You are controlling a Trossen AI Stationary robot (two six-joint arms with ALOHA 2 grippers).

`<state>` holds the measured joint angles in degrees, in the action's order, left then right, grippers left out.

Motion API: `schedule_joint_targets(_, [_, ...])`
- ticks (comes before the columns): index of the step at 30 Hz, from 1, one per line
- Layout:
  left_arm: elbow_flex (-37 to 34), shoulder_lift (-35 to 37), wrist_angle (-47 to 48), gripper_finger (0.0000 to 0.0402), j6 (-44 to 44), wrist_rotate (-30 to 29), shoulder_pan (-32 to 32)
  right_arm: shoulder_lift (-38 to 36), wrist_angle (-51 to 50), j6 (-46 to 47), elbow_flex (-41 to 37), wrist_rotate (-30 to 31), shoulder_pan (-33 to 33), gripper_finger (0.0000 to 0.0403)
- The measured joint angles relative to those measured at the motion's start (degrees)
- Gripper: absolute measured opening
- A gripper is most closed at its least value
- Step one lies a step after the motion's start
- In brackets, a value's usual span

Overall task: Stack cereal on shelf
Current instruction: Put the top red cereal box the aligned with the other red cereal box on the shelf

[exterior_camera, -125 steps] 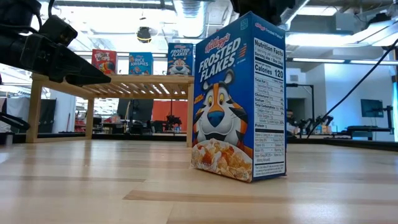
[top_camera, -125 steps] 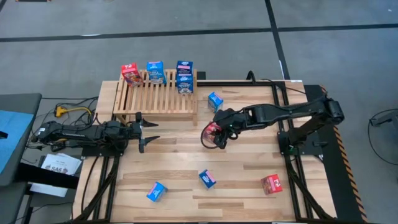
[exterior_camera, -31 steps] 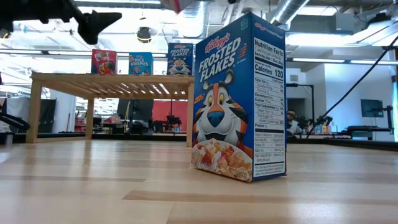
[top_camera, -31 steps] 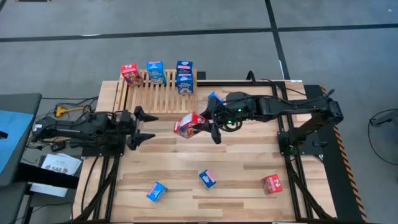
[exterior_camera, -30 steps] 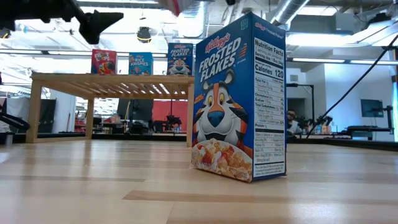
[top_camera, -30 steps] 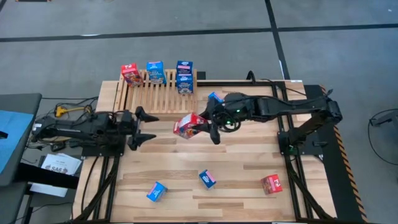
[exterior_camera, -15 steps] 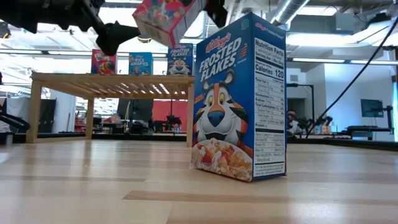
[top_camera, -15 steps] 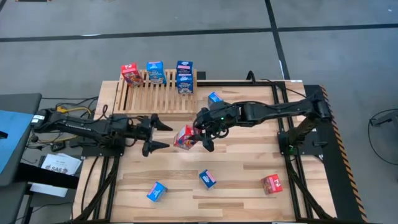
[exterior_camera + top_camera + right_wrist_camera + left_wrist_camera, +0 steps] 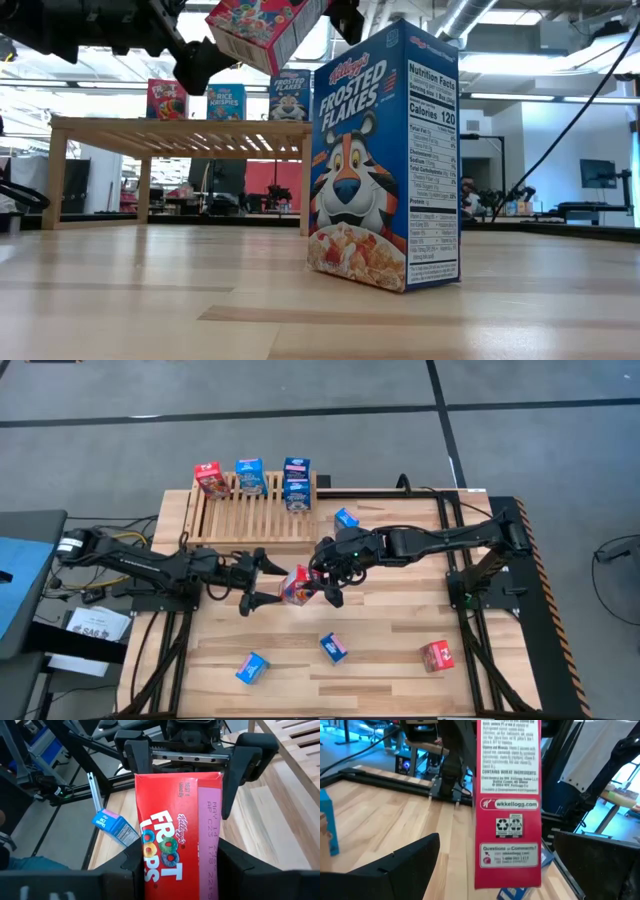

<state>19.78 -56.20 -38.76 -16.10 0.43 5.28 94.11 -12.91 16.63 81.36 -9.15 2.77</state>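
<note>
My left gripper grabs the box by its ingredients-panel side (image 9: 296, 586) next, to stack the red cereal box on the shelf (image 9: 255, 515).
My right gripper (image 9: 318, 582) is shut on a red cereal box (image 9: 296, 584) in mid-air over the table's middle; the low view shows the box (image 9: 262, 30) tilted. My left gripper (image 9: 268, 580) is open and reaches level from the left. Its two fingers (image 9: 137, 757) stand on either side of the box's free end without touching it. The slatted wooden shelf (image 9: 255, 515) stands at the far left and carries one red box (image 9: 210, 478) and three blue boxes (image 9: 249, 476) (image 9: 296, 482), upright on their bases along its far edge. My right gripper pinches the red box between its two fingers by the broad front and back faces, at the end nearest its wrist. The fingers come from the table's right, slanting down, and lie across the box. The box is lifted clear, top end up, a narrow side toward my left gripper.
Loose boxes lie on the plank table: a blue one (image 9: 346, 520) right of the shelf, two blue ones (image 9: 333, 647) (image 9: 252, 667) near the front edge, and a red one (image 9: 437, 655) at the front right. The low view has a blue box (image 9: 385, 155) standing upright close by.
My right gripper has carried the red box down and toward the table's left, holding it all the while. My left gripper, still open, has moved toward the table's right until its fingers stand on either side of the box's free end.
</note>
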Motion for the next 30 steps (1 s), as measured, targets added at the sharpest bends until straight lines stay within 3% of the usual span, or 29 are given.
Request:
schedule_joint_targets(9, [0.18, -5.30, -9.57, 0.0382, 0.00, -0.21, 0.00, -0.01, -0.03, 0.50, 0.00, 0.02, 0.23, 0.0180])
schedule_joint_targets(16, [4.98, -10.52, -9.43, 0.0371, 2.24, 2.33, 0.00, -0.01, -0.03, 0.52, 0.00, 0.04, 0.21, 0.0180])
schedule_joint_targets(30, [8.27, -11.24, -4.22, 0.0218, 3.66, -0.14, 0.00, -0.02, -0.41, 0.53, 0.00, 0.04, 0.19, 0.0180])
